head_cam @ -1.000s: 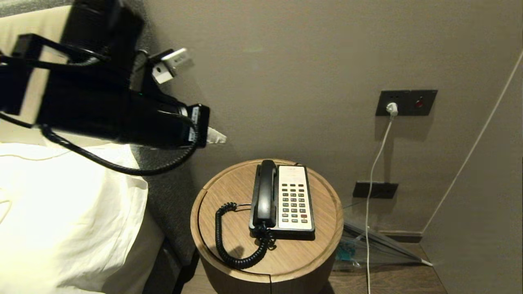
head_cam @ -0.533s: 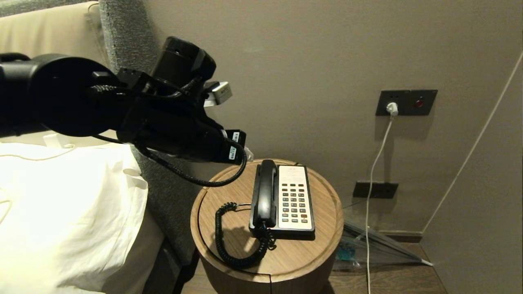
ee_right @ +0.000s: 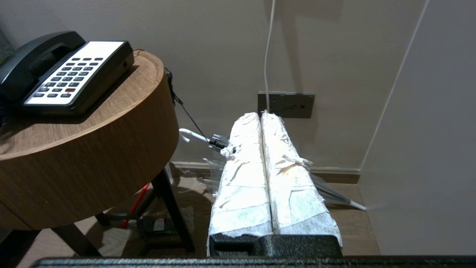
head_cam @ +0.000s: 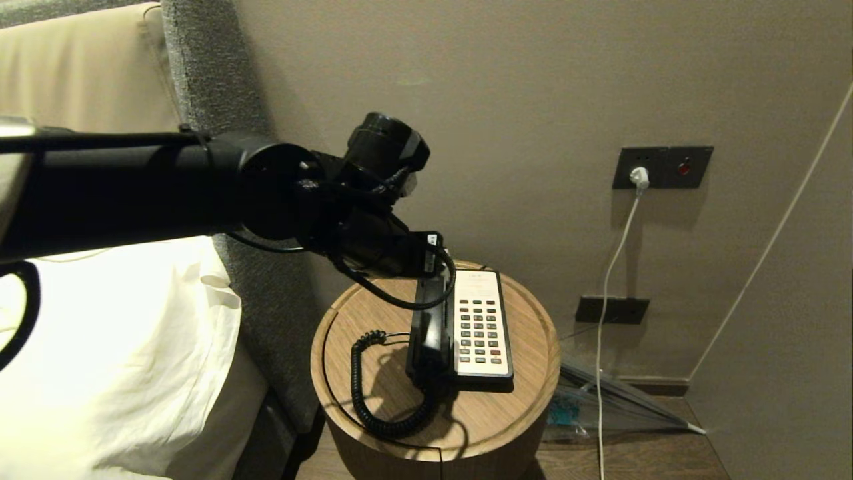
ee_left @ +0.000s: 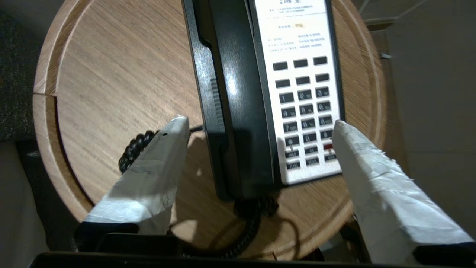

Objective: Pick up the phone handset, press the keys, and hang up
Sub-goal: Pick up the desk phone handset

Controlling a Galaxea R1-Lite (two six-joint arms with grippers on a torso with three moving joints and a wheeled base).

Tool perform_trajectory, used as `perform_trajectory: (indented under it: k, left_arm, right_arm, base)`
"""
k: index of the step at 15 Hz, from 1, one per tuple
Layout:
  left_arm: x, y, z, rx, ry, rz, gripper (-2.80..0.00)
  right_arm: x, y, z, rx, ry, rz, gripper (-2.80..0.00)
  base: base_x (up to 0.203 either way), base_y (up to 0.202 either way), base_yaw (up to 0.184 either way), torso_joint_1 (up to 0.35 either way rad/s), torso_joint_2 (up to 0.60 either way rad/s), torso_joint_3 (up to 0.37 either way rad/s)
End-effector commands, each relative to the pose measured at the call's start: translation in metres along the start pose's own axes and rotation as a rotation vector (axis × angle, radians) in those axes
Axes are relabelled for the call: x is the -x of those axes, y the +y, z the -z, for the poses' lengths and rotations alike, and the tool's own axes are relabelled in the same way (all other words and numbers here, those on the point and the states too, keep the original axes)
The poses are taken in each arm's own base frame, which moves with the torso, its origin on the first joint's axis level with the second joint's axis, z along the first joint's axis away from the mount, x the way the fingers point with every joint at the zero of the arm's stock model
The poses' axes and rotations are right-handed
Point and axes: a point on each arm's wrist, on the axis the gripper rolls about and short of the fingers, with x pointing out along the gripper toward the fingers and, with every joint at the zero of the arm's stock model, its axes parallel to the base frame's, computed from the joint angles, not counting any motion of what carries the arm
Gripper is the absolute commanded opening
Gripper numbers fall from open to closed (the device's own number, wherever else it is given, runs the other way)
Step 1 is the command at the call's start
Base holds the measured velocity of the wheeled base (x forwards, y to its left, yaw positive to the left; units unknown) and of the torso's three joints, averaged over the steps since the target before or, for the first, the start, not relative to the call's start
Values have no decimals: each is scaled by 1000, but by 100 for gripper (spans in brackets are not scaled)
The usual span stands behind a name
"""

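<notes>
My left gripper grabs the handset by its middle grip [head_cam: 432, 323] [ee_left: 238, 85] next. That takes the handset off the hook for pressing the keys.
The black phone handset [head_cam: 430, 333] lies in its cradle along the left side of the phone base, on a round wooden table [head_cam: 506, 413]. Its coiled cord [head_cam: 373, 393] loops over the table's front left. The keys [head_cam: 480, 333] form a dark grid with one red button on the cream faceplate. My left arm [head_cam: 200, 193] reaches in from the left, its wrist over the handset's far end. In the left wrist view the left gripper [ee_left: 259, 122] hangs open above the phone. The taped fingers straddle the handset [ee_left: 238, 111] and the keys [ee_left: 305, 108] without touching them. The right gripper [ee_right: 261, 114] is shut, parked low to the right of the table.
A bed with a white pillow [head_cam: 113, 360] and a grey headboard [head_cam: 213, 67] stands close on the table's left. The wall is right behind it, with a socket and a white charger cable [head_cam: 638, 177]. A clear umbrella [head_cam: 600, 400] lies on the floor at the right.
My left arm has swung down and to the right, from the upper left to above the handset. Its fingers, together a second ago, now stand apart. The phone has not moved.
</notes>
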Motion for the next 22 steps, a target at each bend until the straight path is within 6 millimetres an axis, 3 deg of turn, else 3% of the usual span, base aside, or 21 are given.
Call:
perform_trajectory:
  k: [1, 13, 22]
  left_arm:
    - [-33, -6, 3, -8, 38, -29, 0]
    - [-86, -3, 18, -86, 129, -140, 0]
    - [-91, -1, 16, -80, 127, -144, 0]
  right_arm:
    - [-1, 0, 6, 0, 22, -1, -280]
    - [-1, 0, 6, 0, 23, -1, -280]
    - [-1, 0, 6, 0, 22, -1, -280]
  base:
    - [0, 0, 0, 0, 0, 0]
    - [0, 0, 0, 0, 0, 0]
    - [0, 0, 0, 0, 0, 0]
